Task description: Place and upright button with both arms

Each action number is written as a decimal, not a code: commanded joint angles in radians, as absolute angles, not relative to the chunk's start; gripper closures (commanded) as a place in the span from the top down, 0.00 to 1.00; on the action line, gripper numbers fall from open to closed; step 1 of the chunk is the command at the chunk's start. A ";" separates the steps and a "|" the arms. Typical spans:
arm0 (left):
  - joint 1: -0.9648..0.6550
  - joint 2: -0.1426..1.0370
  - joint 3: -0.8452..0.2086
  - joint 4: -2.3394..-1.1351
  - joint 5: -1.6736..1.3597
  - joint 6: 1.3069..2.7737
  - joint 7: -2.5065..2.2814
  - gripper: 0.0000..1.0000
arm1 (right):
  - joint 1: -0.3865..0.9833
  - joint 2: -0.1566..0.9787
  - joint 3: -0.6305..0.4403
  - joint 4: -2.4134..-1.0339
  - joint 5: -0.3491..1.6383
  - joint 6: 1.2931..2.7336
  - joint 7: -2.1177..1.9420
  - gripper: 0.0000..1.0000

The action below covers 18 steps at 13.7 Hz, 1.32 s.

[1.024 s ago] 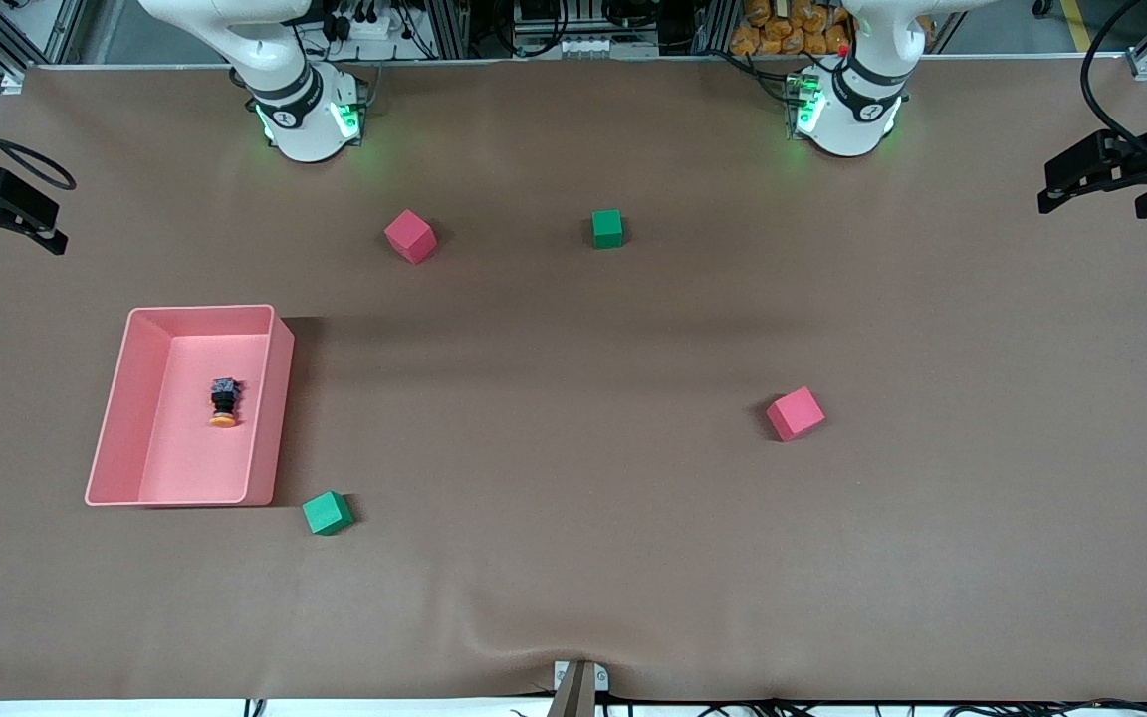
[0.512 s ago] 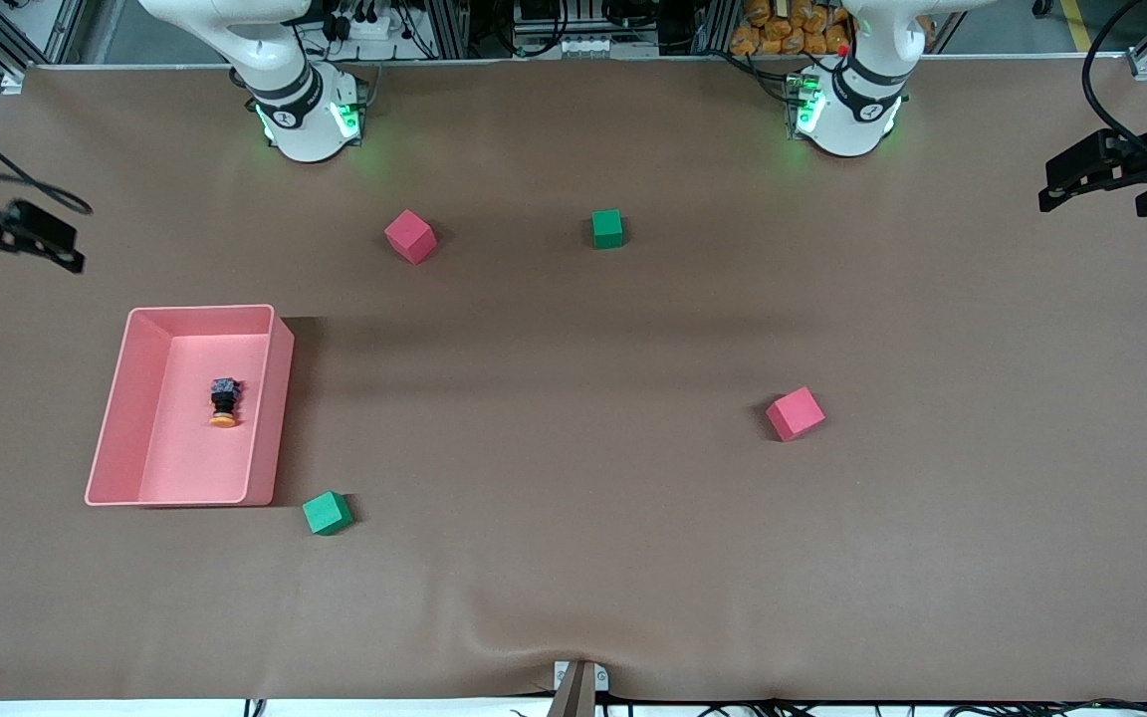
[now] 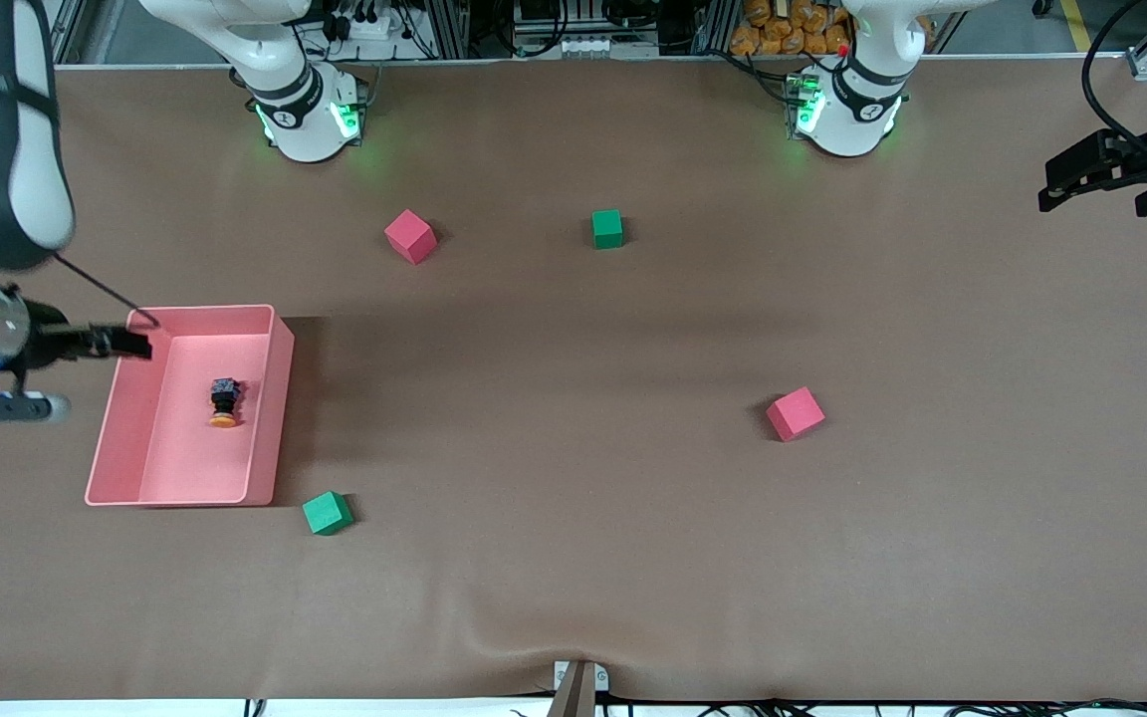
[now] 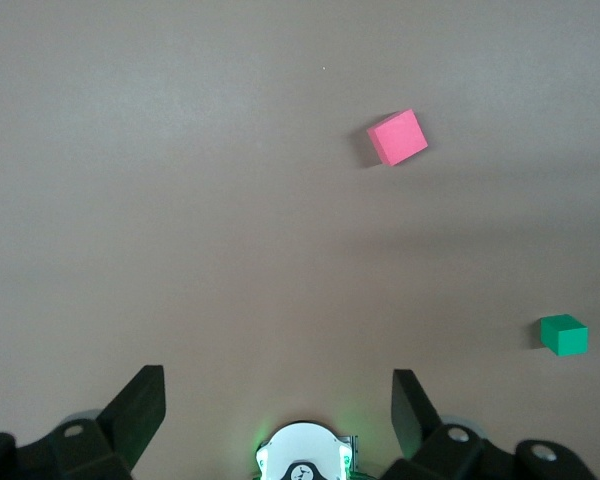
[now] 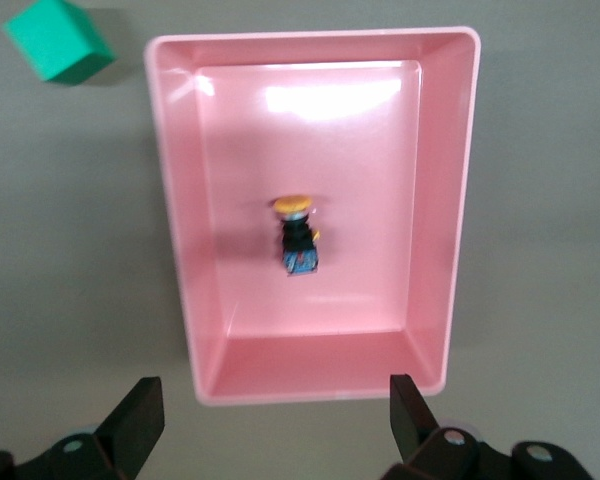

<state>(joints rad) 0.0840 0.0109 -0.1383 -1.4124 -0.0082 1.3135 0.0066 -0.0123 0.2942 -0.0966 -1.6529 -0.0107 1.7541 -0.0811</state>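
My right gripper reaches the button and grabs its black middle [image 3: 223, 404] next, leaving the button's orange cap [image 3: 223, 419] free for placing it upright.
The button [image 3: 224, 401] lies on its side in the pink tray [image 3: 280, 398], its orange cap toward the front camera. In the right wrist view the button [image 5: 298, 238] lies mid-floor of the tray [image 5: 461, 200]. My right gripper [image 3: 106, 344] hangs up in the air, open and empty. Its midpoint [image 5: 275, 420] is over the tray, just inside the short wall that is farther from the front camera. My left gripper [image 3: 1061, 189] is open and empty, and waits high at the left arm's end of the table; the left wrist view [image 4: 277, 405] shows it over bare table.
Two red cubes [image 3: 410, 236] [image 3: 795, 413] and two green cubes [image 3: 607, 228] [image 3: 327, 513] lie on the brown table. One green cube [image 5: 58, 38] sits just off the tray's corner nearer the front camera. The left wrist view shows a red cube [image 4: 397, 137] and a green cube [image 4: 563, 334].
My right arm has swung in from the table's edge, and its gripper has come from the side to the pink tray. The left arm, the button and the cubes have not moved.
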 commanded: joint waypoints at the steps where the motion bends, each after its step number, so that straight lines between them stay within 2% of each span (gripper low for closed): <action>1: 0.094 0.000 -0.144 -1.413 0.003 1.302 0.031 1.00 | -0.046 0.296 -0.104 -1.800 0.032 1.929 -0.098 1.00; 8: 0.087 0.003 -0.152 -1.414 0.006 1.301 0.012 1.00 | -0.052 0.426 -0.106 -1.907 0.078 2.193 -0.144 1.00; 15: 0.089 -0.002 -0.153 -1.414 0.006 1.292 0.014 1.00 | -0.049 0.506 -0.104 -1.951 0.086 2.341 -0.172 1.00; 18: 0.089 -0.003 -0.152 -1.414 0.006 1.287 0.012 1.00 | -0.052 0.526 -0.104 -1.956 0.095 2.359 -0.173 1.00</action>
